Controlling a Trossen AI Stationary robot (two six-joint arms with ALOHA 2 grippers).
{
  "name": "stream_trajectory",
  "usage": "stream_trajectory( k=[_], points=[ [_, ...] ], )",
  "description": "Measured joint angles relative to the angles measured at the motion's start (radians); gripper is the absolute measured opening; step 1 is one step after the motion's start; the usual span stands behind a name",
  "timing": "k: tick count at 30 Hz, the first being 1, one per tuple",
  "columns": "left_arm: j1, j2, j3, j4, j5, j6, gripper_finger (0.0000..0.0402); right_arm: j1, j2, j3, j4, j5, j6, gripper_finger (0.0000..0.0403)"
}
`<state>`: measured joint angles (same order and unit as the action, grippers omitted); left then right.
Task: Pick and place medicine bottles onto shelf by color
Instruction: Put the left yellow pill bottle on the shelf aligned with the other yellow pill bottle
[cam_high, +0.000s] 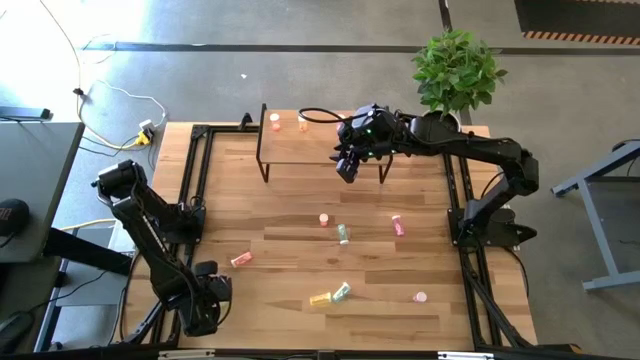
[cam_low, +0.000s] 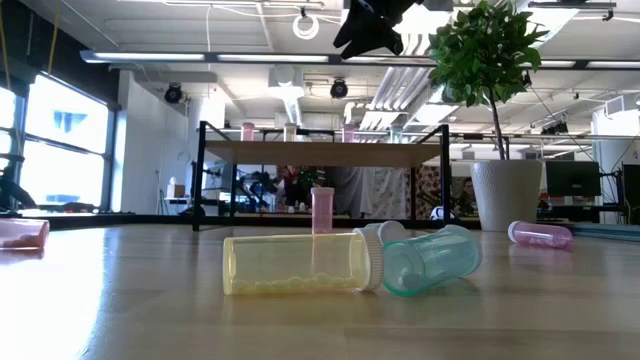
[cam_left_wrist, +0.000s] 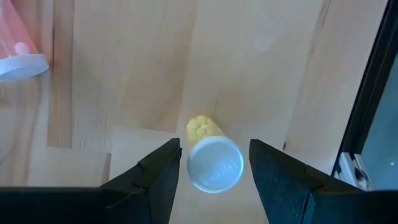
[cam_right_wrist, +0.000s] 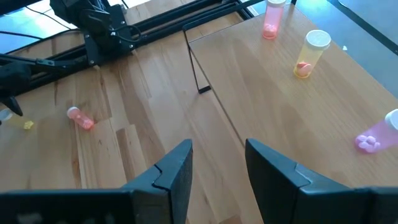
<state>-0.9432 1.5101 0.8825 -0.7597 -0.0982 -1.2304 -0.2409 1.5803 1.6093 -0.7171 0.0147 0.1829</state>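
My left gripper's fingers are down around the yellow bottle's white cap (cam_left_wrist: 215, 164). My left gripper needs to close on the cap now.
A yellow medicine bottle (cam_left_wrist: 203, 127) with a white cap (cam_left_wrist: 214, 163) stands on the wood near the table's front left corner. My left gripper (cam_left_wrist: 215, 171) (cam_high: 207, 298) points down over it, open, one finger on each side of the cap with a thin gap showing. My right gripper (cam_right_wrist: 217, 165) (cam_high: 347, 170) hovers open and empty above the shelf (cam_high: 320, 145). On the shelf stand a pink bottle (cam_right_wrist: 272, 18), a yellow one with orange pills (cam_right_wrist: 308, 56) and another pink one (cam_right_wrist: 376, 137). Several more bottles lie across the tabletop.
A red-orange bottle (cam_left_wrist: 15, 50) (cam_high: 241, 259) lies close to my left gripper. A yellow (cam_high: 320, 298) and a green bottle (cam_high: 342, 291) lie together near the front edge. A potted plant (cam_high: 455, 70) stands at the back right corner. Black frame rails (cam_high: 195, 180) border the table.
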Motion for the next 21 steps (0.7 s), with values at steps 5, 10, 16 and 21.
stream_trajectory(
  k=[5, 10, 16, 21],
  points=[
    [0.000, 0.000, 0.000, -0.002, -0.017, -0.013, 0.0159, 0.000, 0.000, 0.000, -0.001, 0.000, 0.000, 0.0140],
    [0.000, 0.000, 0.000, -0.001, -0.002, 0.002, 0.0112, 0.000, 0.000, 0.000, -0.006, 0.000, 0.000, 0.0140],
    [0.000, 0.000, 0.000, 0.002, 0.008, 0.001, 0.0099, 0.000, 0.000, 0.000, -0.006, 0.000, 0.000, 0.0140],
    [0.012, 0.000, 0.009, 0.001, 0.009, 0.003, 0.0117, 0.000, 0.000, 0.000, -0.006, 0.000, 0.000, 0.0140]
  ],
)
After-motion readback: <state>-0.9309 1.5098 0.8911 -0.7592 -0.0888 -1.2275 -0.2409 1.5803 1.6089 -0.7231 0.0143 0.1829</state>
